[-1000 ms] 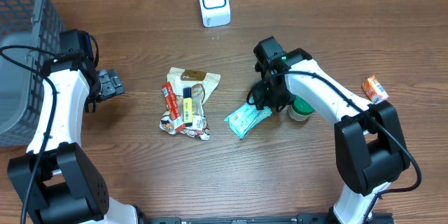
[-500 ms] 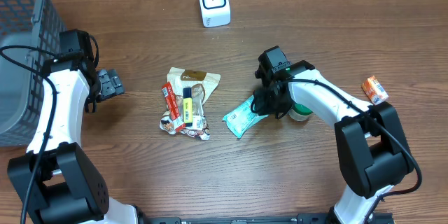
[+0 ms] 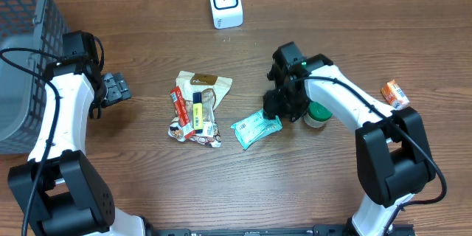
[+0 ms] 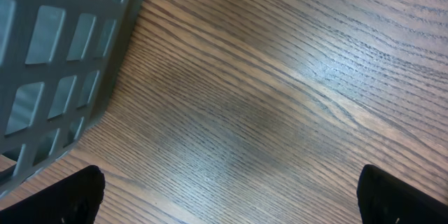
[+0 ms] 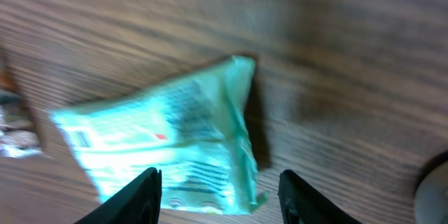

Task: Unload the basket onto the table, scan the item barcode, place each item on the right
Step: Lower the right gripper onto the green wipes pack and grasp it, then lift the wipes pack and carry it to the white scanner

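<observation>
The packet's printed side will stay uncovered to scan, as the robot's right gripper will next grab the teal foil packet point(image 3: 253, 128) by its end edge.
The item, a teal foil packet point(image 3: 253, 128) with dark print, lies flat on the wooden table right of centre. My right gripper point(image 3: 274, 108) hovers over its right end. In the right wrist view the packet point(image 5: 164, 143) reaches between the two dark fingertips point(image 5: 136, 197), which stand apart without pinching it, so the right gripper point(image 5: 220, 199) is open. A white barcode scanner point(image 3: 225, 2) stands at the back centre. My left gripper point(image 3: 118, 88) is at the far left; in its wrist view the left gripper point(image 4: 238, 199) is wide open over bare wood.
A pile of snack packets point(image 3: 198, 108) lies left of the teal packet. A green-lidded jar point(image 3: 317, 115) sits just right of my right gripper. A small orange box point(image 3: 394, 94) is at the far right. A grey mesh basket point(image 3: 22, 59) fills the left edge, its wall point(image 4: 63, 42) near my left gripper.
My right gripper narrowed over the packet and widened again. The packet slid and turned slightly toward the front left. The left arm has not moved.
</observation>
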### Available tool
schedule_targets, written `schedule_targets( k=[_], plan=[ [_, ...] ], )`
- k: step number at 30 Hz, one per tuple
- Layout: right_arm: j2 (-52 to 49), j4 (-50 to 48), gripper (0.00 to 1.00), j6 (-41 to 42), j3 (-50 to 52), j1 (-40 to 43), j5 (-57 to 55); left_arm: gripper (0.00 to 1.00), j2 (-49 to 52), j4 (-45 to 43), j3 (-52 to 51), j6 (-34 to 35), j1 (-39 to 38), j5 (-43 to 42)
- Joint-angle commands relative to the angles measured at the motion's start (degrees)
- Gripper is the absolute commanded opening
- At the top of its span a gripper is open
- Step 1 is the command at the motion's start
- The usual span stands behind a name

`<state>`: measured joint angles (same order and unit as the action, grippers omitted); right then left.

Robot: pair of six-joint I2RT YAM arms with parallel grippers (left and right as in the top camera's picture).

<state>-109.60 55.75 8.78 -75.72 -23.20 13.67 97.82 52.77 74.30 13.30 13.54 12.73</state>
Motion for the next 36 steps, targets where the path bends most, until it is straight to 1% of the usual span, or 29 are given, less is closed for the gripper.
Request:
schedule_targets(
  k=[1, 7, 14, 16, 17, 18, 19, 21, 22, 24, 27, 32, 36],
  plan=[
    [-0.04, 0.98, 0.56, -0.15, -1.49, 0.83, 3.34, 1.0, -1.18, 0.09, 0.87, -0.66, -0.07, 0.76],
    [-0.11, 0.81, 0.55, 0.15, 1.73, 0.83, 4.04, 1.0, -1.18, 0.09, 0.87, -0.63, -0.07, 0.76],
    [-0.68, -5.25, 0.55, 1.7, 7.72, 0.83, 4.07, 1.0, -1.18, 0.09, 0.87, -0.63, -0.07, 0.76],
    [-0.7, -7.65, 0.53, 1.68, 9.35, 0.83, 4.13, 1.0, -1.18, 0.09, 0.87, -0.66, -0.07, 0.76],
    [-0.7, -8.48, 0.5, 1.64, 9.81, 0.83, 4.46, 1.0, -1.18, 0.09, 0.87, -0.66, -0.07, 0.76],
    [-0.7, -9.09, 0.45, 1.6, 10.16, 0.83, 4.98, 1.0, -1.18, 0.09, 0.87, -0.66, -0.07, 0.76],
    [-0.7, -9.03, 0.38, 1.55, 10.14, 0.83, 5.42, 1.0, -1.18, 0.09, 0.87, -0.63, -0.07, 0.76],
    [-0.35, -8.92, 0.2, 0.57, 9.86, 0.87, 6.88, 1.0, -1.18, 0.09, 0.87, -0.66, -0.07, 0.76],
    [-0.02, -8.76, 0.14, -0.42, 9.29, 1.18, 8.85, 1.0, -1.18, 0.09, 0.87, -0.66, -0.07, 0.76],
    [0.74, -8.57, 0.09, -1.86, 8.02, 1.97, 12.74, 1.0, -1.18, 0.09, 0.87, -0.66, -0.07, 0.76],
    [3.37, -8.26, 0.04, -3.21, 4.66, 4.2, 19.02, 1.0, -1.18, 0.09, 0.87, -0.66, -0.07, 0.76],
    [8.15, -6.29, 0.04, -9.11, 1.99, 5.9, 26.23, 1.0, -1.18, 0.09, 0.87, -0.66, -0.04, 0.76],
    [12.35, -2.43, 0.04, -14.49, 1.81, 6.14, 31.21, 1.0, -1.18, 0.09, 0.87, -0.66, -0.07, 0.76]
  ],
)
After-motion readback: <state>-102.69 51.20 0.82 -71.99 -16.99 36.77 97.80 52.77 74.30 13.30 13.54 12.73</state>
